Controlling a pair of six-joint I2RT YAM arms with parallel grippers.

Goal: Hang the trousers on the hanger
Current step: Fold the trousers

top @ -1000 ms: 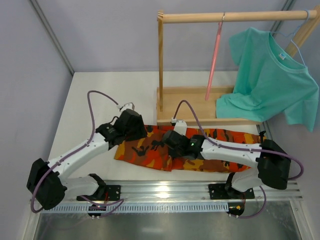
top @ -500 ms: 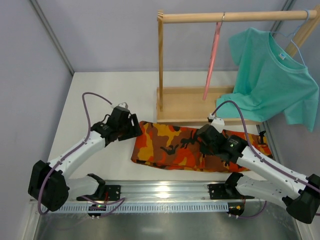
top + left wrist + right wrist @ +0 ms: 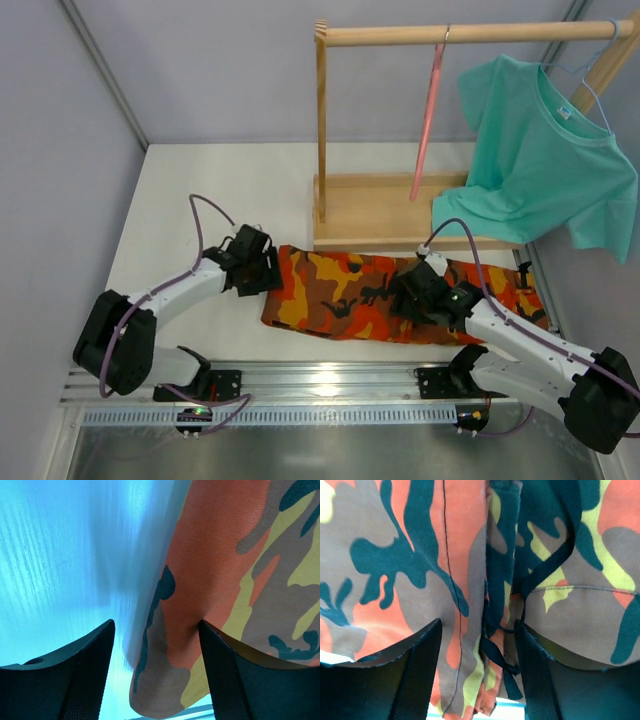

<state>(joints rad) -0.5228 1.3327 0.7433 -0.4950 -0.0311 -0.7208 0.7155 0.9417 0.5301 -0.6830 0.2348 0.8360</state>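
The robot's right gripper will next grab the trousers' stitched edge [image 3: 402,328] [image 3: 472,630] by the black drawstring. It will then slide and even the fold for the hanger.
The camouflage trousers [image 3: 340,295] lie folded flat on the white table in front of the wooden rack. My left gripper [image 3: 271,272] is at their left end, open, with the cloth's corner [image 3: 165,680] lying loose between the fingers [image 3: 75,680]. My right gripper [image 3: 410,297] is low over the middle of the trousers [image 3: 395,555], open, with folds and a black drawstring [image 3: 500,662] between its fingers [image 3: 415,675]. The pink hanger [image 3: 428,110] hangs bare from the rack's rod, seen edge-on.
The wooden rack has a top rod [image 3: 400,35], a left post [image 3: 321,130] and a tray-like base [image 3: 370,215] just behind the trousers. A teal T-shirt [image 3: 545,165] on a light-blue hanger [image 3: 590,85] hangs at the right. A metal rail [image 3: 330,385] runs along the near edge.
The right gripper dragged the trousers to the right, then opened and let go of the cloth. The left gripper stayed at the trousers' left end.
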